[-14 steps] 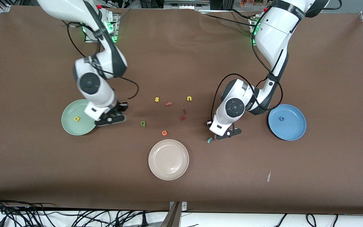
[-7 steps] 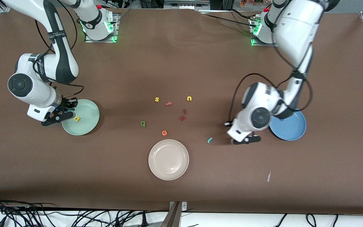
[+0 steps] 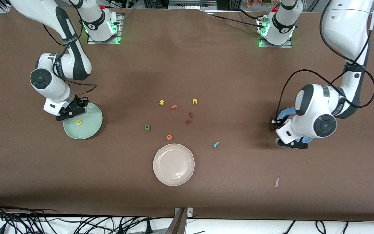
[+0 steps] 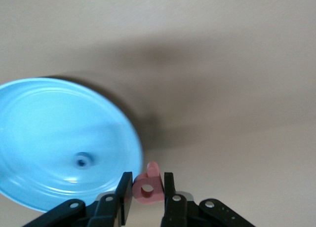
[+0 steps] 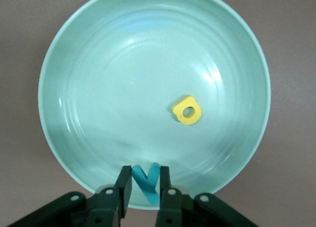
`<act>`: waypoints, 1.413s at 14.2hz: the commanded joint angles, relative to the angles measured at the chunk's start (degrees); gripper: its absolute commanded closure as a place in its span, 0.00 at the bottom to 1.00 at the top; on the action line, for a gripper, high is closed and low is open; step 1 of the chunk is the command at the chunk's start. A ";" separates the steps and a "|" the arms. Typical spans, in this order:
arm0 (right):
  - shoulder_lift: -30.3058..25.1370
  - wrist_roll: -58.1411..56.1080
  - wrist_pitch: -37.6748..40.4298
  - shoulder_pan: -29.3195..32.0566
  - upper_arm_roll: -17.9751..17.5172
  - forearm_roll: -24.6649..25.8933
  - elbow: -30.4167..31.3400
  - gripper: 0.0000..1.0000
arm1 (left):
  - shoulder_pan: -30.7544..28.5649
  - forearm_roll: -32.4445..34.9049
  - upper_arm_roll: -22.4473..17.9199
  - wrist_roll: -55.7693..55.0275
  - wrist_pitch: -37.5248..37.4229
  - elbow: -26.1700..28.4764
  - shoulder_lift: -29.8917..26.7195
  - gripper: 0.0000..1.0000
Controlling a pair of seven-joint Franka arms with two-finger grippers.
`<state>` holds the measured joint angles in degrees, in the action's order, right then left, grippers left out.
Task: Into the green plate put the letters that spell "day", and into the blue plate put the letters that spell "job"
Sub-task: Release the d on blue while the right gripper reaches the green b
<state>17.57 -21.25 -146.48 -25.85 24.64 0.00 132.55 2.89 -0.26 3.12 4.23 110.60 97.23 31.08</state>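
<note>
The salmon "d" hangs at the blue plate's rim [image 4: 138,147] in the left wrist view, so my left gripper should keep holding it and first move about 7 cm across, farther over the plate, and about 5 cm down before letting go.
My right gripper [image 3: 71,113] hangs over the rim of the green plate [image 3: 91,128], shut on the teal "y" [image 5: 147,183]. The yellow "a" [image 3: 79,122] lies in that plate. My left gripper [image 3: 293,144] is at the edge of the blue plate [image 4: 49,138], shut on the salmon "d [image 4: 153,170]". The blue "o" [image 4: 81,161] rests in the blue plate, which the left arm mostly covers in the front view. The lime green "b [image 3: 147,127]" and the teal "j [image 3: 216,144]" lie loose on the table.
A cream-white plate [image 3: 173,164] sits near the front camera. Loose at the table's middle are a yellow "s" [image 3: 161,102], a yellow "u" [image 3: 195,101], a salmon "f" [image 3: 174,106], an orange "e" [image 3: 169,137] and two dark red letters [image 3: 188,122].
The right arm swung across the green plate and back to its rim. The left arm carried its gripper from beside the teal "j" to the blue plate's edge.
</note>
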 commanded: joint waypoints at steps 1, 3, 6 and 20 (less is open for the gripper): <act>-0.61 -0.11 -0.57 -0.25 0.06 -2.02 0.43 0.00 | -3.76 1.22 0.66 7.18 7.84 9.96 -5.23 0.94; -2.36 -0.28 1.36 -0.51 -0.82 -2.02 -0.01 0.00 | -5.34 1.31 0.66 9.99 14.70 15.60 -6.38 0.92; -3.94 3.90 4.01 -0.86 -4.84 -2.02 -2.29 0.00 | -6.67 1.31 0.66 12.73 17.82 17.91 -6.29 0.30; 9.39 39.60 14.65 -7.01 -14.53 -2.11 -28.39 0.00 | 8.78 -4.66 1.36 -16.54 1.90 -10.72 5.90 0.00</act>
<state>21.00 14.52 -131.97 -31.33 9.76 -1.45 110.25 9.24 -4.49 5.05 -12.03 113.58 94.17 31.31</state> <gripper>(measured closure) 0.000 0.000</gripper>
